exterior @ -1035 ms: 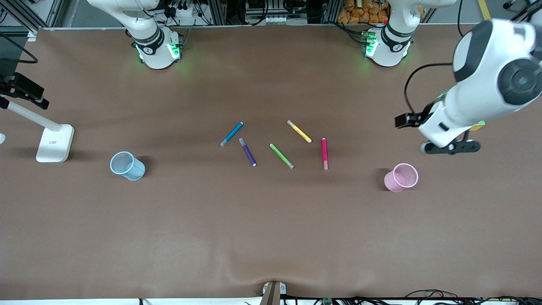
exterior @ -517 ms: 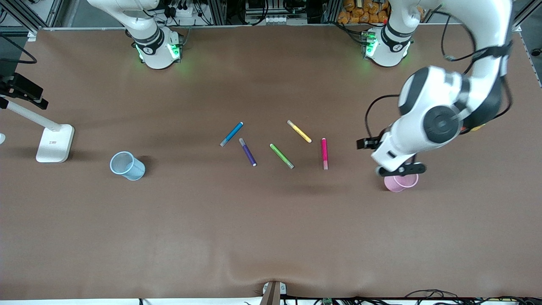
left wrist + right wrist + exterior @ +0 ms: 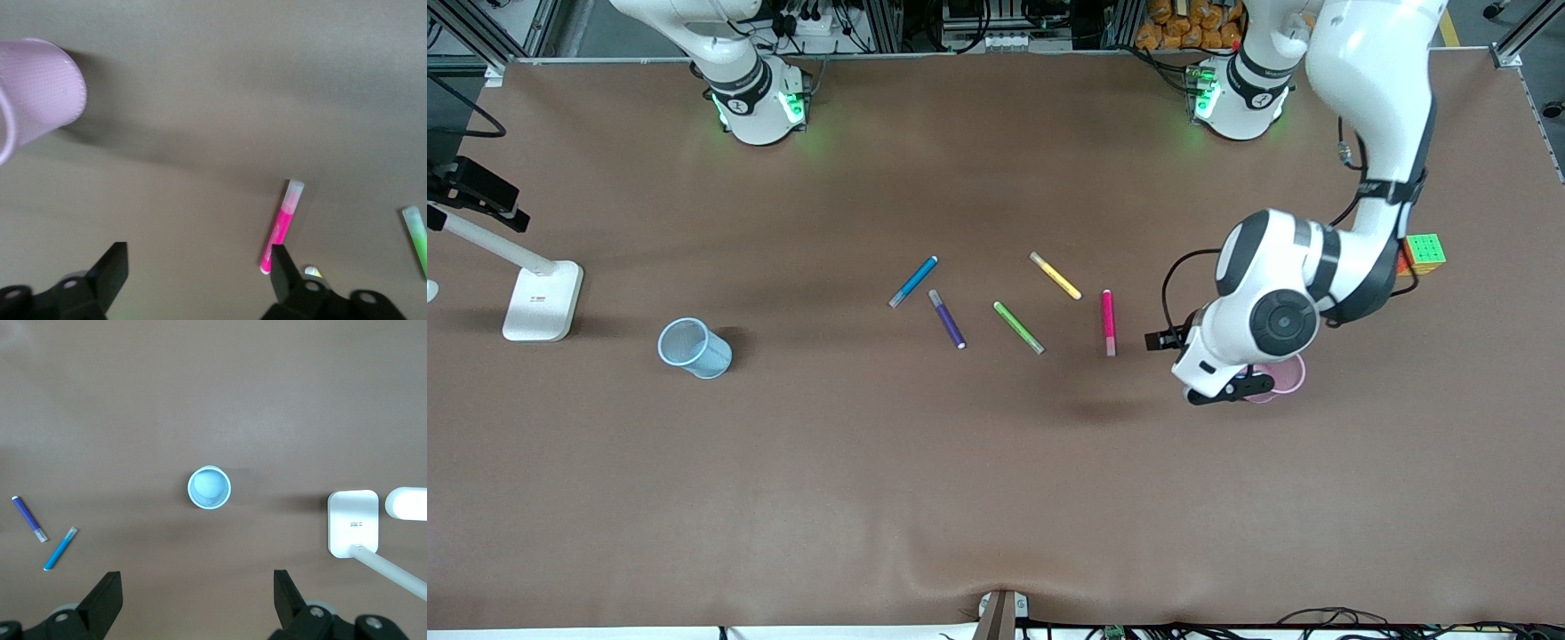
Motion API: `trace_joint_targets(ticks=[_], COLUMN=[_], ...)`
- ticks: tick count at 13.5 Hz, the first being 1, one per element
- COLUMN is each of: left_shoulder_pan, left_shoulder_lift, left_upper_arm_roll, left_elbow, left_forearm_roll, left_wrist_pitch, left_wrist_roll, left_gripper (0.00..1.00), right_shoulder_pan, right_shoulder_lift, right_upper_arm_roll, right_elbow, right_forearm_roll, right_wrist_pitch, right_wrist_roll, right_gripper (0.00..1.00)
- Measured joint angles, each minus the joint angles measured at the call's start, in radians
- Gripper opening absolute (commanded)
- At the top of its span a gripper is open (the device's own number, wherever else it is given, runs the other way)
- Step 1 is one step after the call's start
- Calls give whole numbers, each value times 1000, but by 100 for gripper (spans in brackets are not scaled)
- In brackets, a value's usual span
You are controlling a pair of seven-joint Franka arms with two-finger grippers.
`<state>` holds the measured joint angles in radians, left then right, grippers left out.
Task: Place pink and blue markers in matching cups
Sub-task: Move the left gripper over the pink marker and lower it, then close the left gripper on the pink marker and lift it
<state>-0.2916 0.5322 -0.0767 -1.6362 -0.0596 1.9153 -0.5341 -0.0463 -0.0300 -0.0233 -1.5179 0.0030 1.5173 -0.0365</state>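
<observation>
I should next grab the pink marker with my left gripper by its body point(image 3: 1109, 326), beside the translucent cap. The pink marker then goes in the pink cup point(image 3: 1288, 377).
The pink marker point(image 3: 1108, 322) lies flat on the table, its paler end nearer the front camera. The pink cup point(image 3: 1288, 377) stands toward the left arm's end, partly hidden under the left arm. My left gripper point(image 3: 1221, 392) hangs open and empty over the table between that cup and the pink marker; in its wrist view the open gripper point(image 3: 198, 260) has the pink marker point(image 3: 283, 227) by one fingertip and the pink cup point(image 3: 40, 93) off to the side. The blue marker point(image 3: 913, 281) lies mid-table and the blue cup point(image 3: 694, 348) toward the right arm's end. My right gripper point(image 3: 197, 583) waits open high over the blue cup point(image 3: 209, 487).
Purple point(image 3: 947, 318), green point(image 3: 1018, 327) and yellow point(image 3: 1055, 275) markers lie between the blue and pink ones. A white lamp stand point(image 3: 543, 300) is at the right arm's end, and a colour cube point(image 3: 1423, 253) is at the left arm's end.
The left arm has swung in from its end of the table and come down, and its gripper now hangs beside the pink cup. Markers, cups and the right arm have not moved.
</observation>
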Motion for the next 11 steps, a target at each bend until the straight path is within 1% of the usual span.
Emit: trace_joint_targets(ticks=[1, 3, 7, 11], left_shoulder_pan=[-4, -18, -52, -95], left_shoulder_lift=[17, 43, 97, 148], left_upper_arm_roll=[-1, -1, -3, -4], left_elbow=[1, 2, 3, 4], left_forearm_roll=[-9, -32, -55, -75], left_wrist_pitch=[12, 26, 36, 97], left_wrist_roll=[-9, -18, -19, -21], left_gripper=[82, 79, 79, 70], right_shoulder_pan=[0, -3, -36, -44], right_shoulder_lift=[0, 0, 4, 21], right_upper_arm_roll=[0, 0, -2, 0], right_elbow=[0, 0, 0, 0], right_forearm_roll=[0, 0, 0, 0], right_wrist_pitch=[2, 8, 33, 54], right_wrist_roll=[0, 0, 0, 0], right_gripper=[100, 100, 100, 100])
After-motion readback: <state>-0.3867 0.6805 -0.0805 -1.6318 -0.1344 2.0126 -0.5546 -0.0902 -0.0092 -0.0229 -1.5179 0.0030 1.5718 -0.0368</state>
